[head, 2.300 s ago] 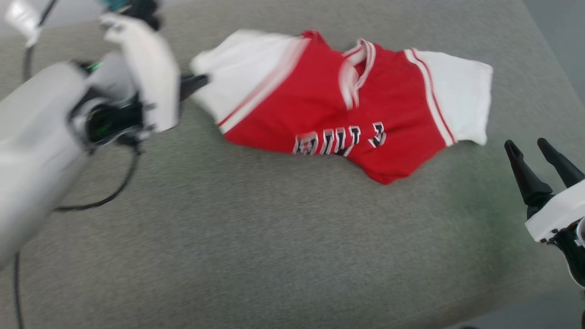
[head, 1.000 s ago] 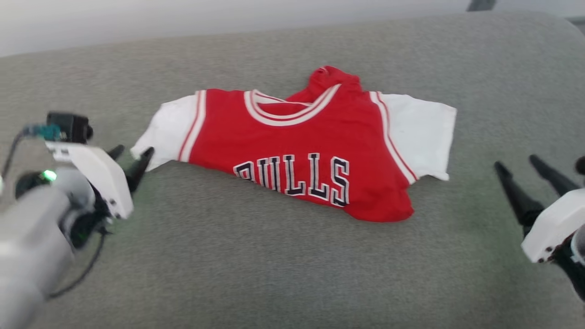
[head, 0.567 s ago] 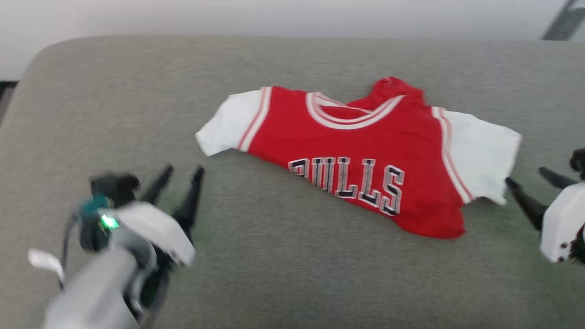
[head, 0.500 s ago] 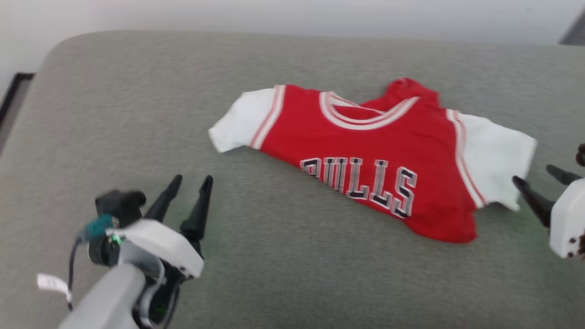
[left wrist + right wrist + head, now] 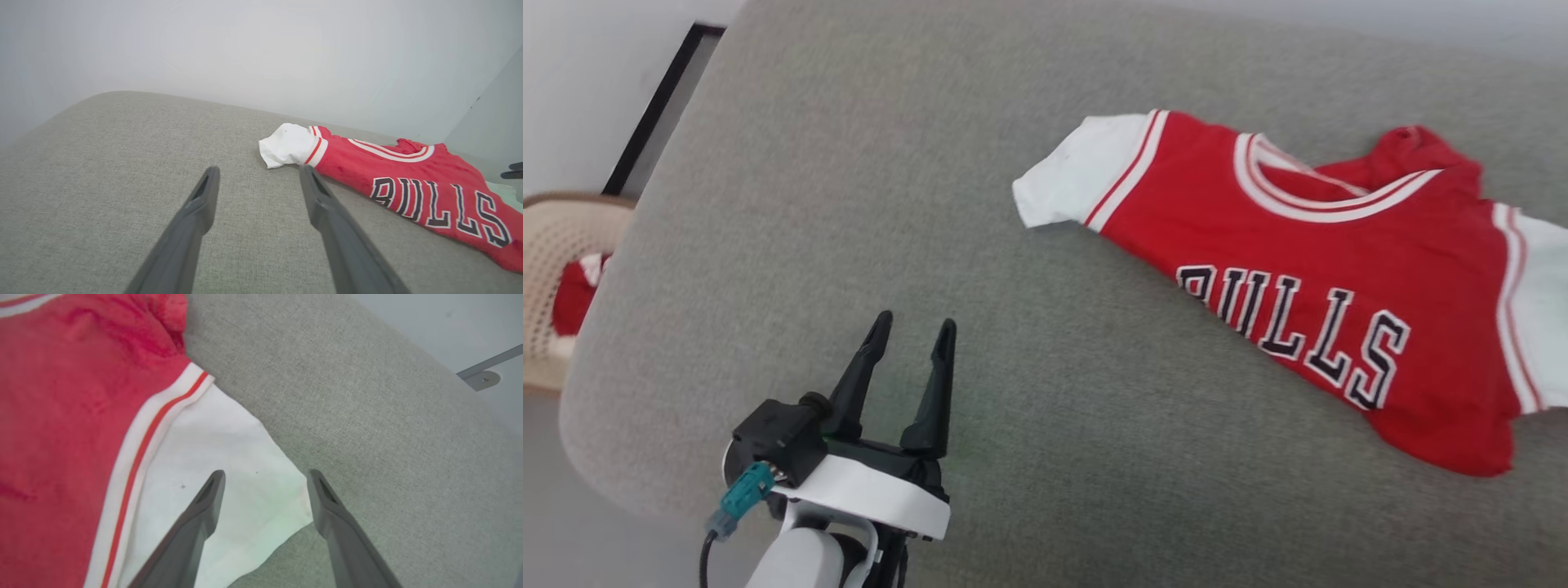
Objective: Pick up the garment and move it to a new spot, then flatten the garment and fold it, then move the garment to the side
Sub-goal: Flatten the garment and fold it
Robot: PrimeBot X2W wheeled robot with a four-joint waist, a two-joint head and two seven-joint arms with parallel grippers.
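Note:
My left gripper will next grab the shirt by the white sleeve's open edge [image 5: 1023,204]. That edge lies free on the grey surface, while the red body [image 5: 1307,260] is bunched up near the collar.
The garment [image 5: 1298,269], a red shirt with white sleeves and dark lettering, lies spread on the grey cushion [image 5: 849,163] at the right of the head view. My left gripper [image 5: 913,325] stands open and empty near the front left, well short of the near white sleeve [image 5: 288,145]. From the left wrist, my left gripper [image 5: 258,171] points at bare cushion just left of that sleeve. My right gripper [image 5: 265,473] is open over the corner of the other white sleeve [image 5: 229,457], with nothing between its fingers. Whether it touches the cloth I cannot tell.
A beige basket [image 5: 556,245] with red cloth in it stands beyond the cushion's left edge. The cushion's rounded corner [image 5: 596,425] falls away at the lower left. A metal bracket [image 5: 482,373] is on the wall past the cushion's far right.
The head camera has swung left, shifting the garment to the picture's right and the right gripper out of it. My left gripper has drawn back from the white sleeve toward the near side and has opened.

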